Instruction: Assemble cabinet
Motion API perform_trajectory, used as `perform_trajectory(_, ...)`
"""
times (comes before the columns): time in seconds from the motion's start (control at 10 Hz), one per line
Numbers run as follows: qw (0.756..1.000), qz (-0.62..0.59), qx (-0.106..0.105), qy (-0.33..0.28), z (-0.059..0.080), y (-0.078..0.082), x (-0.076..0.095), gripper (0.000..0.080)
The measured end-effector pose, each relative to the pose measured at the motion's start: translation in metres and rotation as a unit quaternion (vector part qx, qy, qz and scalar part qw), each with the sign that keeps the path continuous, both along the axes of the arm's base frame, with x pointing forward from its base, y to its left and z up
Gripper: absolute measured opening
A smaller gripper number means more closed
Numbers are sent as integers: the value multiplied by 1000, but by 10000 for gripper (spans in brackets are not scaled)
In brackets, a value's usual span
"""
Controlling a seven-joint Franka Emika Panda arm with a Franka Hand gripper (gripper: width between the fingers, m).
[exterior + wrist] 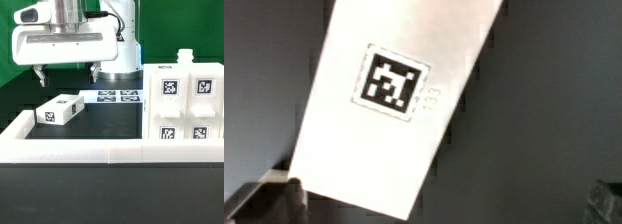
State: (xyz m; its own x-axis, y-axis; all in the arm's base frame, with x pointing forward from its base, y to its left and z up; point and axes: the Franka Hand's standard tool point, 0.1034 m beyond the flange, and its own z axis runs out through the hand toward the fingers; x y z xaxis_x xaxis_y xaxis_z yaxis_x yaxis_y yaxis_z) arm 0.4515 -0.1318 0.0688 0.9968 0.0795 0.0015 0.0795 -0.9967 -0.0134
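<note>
My gripper should next take hold of the long sides of the loose white block (58, 110), so that it can add the block to the cabinet's white body (185, 105).
The cabinet's boxy white body (185, 105), marked with several black-and-white tags, stands at the exterior view's right. A loose white block (58, 110) with tags lies on the black table at the exterior view's left. My gripper (67, 73) hangs above that block, open, with nothing between its fingers. In the wrist view the same block (393, 100) fills the middle as a long white panel with one tag. It lies below and apart from my open gripper (438, 208). One dark fingertip (269, 200) shows beside the panel's corner.
The marker board (118, 96) lies flat on the table behind the block. A low white rim (100, 152) borders the table at the front and the exterior view's left. The arm's white housing (70, 40) fills the top of that view.
</note>
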Motion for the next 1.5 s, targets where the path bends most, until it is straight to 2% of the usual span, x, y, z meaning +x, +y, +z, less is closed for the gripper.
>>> perform_trajectory(0.1,1000,-23,-2,0,1,-10,1,797)
perform_trajectory(0.3,993,-117,9,32,-6,-23,-11,797)
perform_trajectory(0.6,986,-155,16,62,-16,-22,-12,797)
perform_trajectory(1.0,989,-142,-3,50,-42,-18,-14,797)
perform_trajectory(1.2,990,-131,-10,48,-54,-22,-19,797)
perform_trajectory(1.4,990,-128,-10,50,-57,-22,-21,797)
perform_trajectory(1.5,991,-127,-10,50,-56,-22,-20,670)
